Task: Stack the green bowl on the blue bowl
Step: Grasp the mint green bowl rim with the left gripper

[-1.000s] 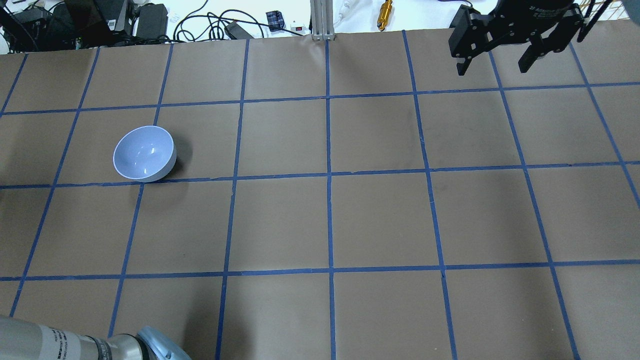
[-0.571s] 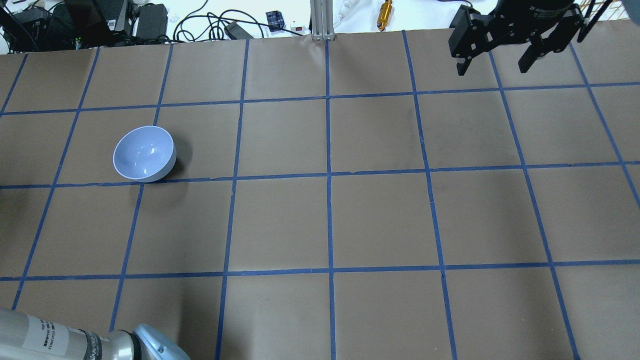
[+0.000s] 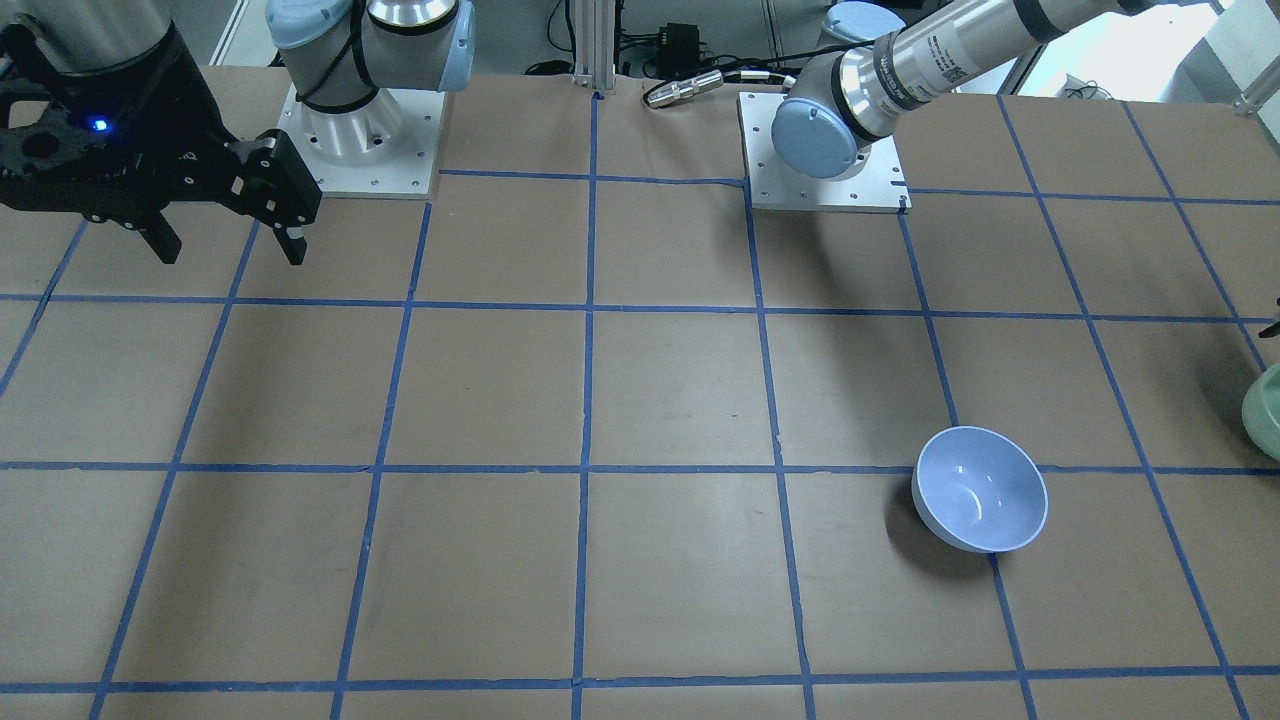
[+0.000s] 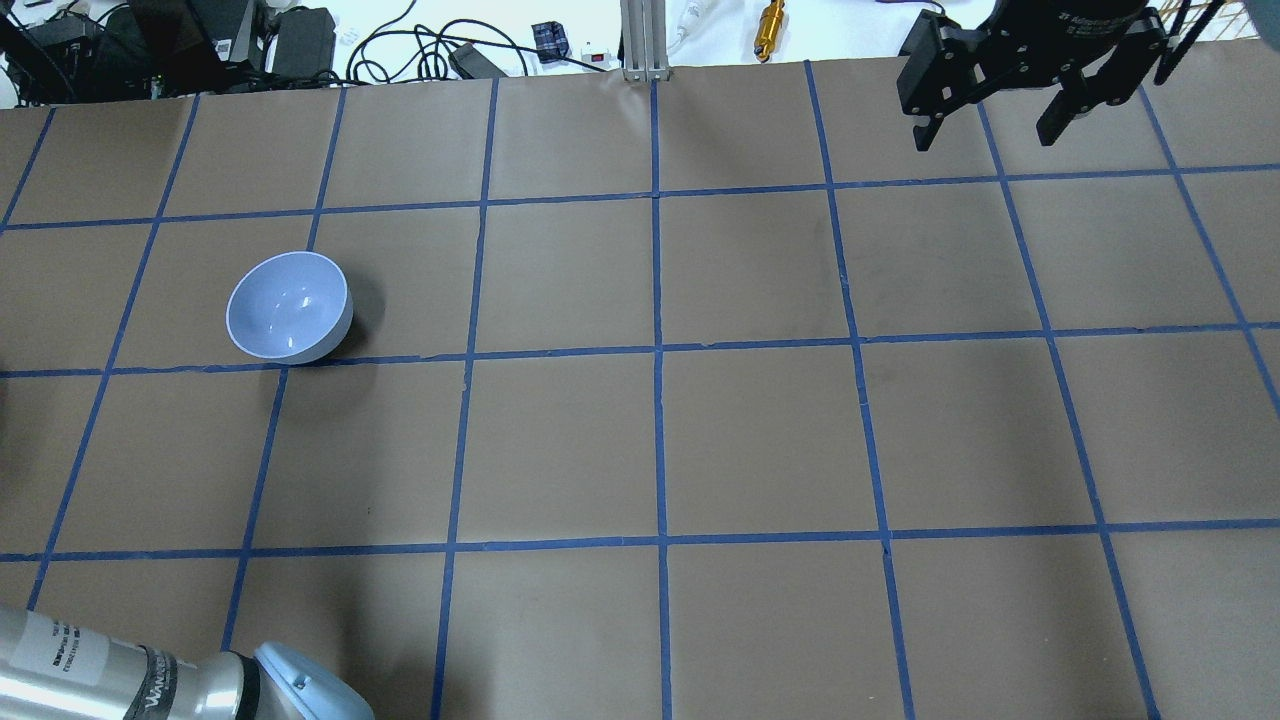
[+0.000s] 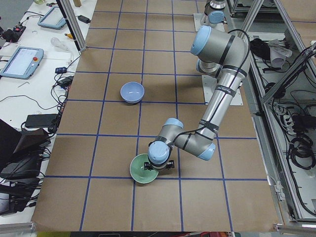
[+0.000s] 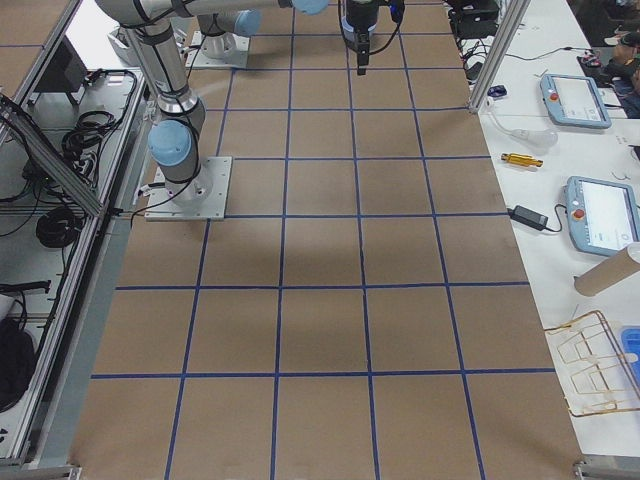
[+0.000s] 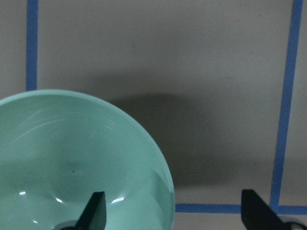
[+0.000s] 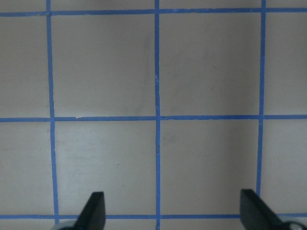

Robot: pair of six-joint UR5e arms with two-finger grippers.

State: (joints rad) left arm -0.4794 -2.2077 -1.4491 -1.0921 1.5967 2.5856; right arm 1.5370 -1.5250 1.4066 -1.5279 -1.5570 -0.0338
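My left gripper will next grab the green bowl by its rim [image 7: 168,182]. Then it will stack the bowl on the blue bowl.
The green bowl [image 7: 72,163] stands upright at the table's left end, near the left arm; it also shows in the exterior left view [image 5: 142,170] and at the right edge of the front-facing view [image 3: 1264,412]. My left gripper [image 7: 175,213] is open low over the bowl's rim, one finger [image 7: 95,211] inside the bowl and the other [image 7: 254,211] outside over the table. The blue bowl [image 4: 289,305] stands upright and empty a couple of grid squares away. My right gripper [image 4: 990,125] is open and empty, high over the far right of the table.
The brown table has a blue tape grid [image 4: 658,350]. An aluminium post [image 4: 640,40], cables and a gold cylinder [image 4: 770,25] lie beyond the far edge. The arm bases [image 3: 360,130] stand on the robot's side. A wire rack [image 6: 590,360] sits off the table's right end.
The left arm's forearm has shifted a little to the far side and left at the overhead view's lower left corner. The right gripper and the blue bowl have stayed put.
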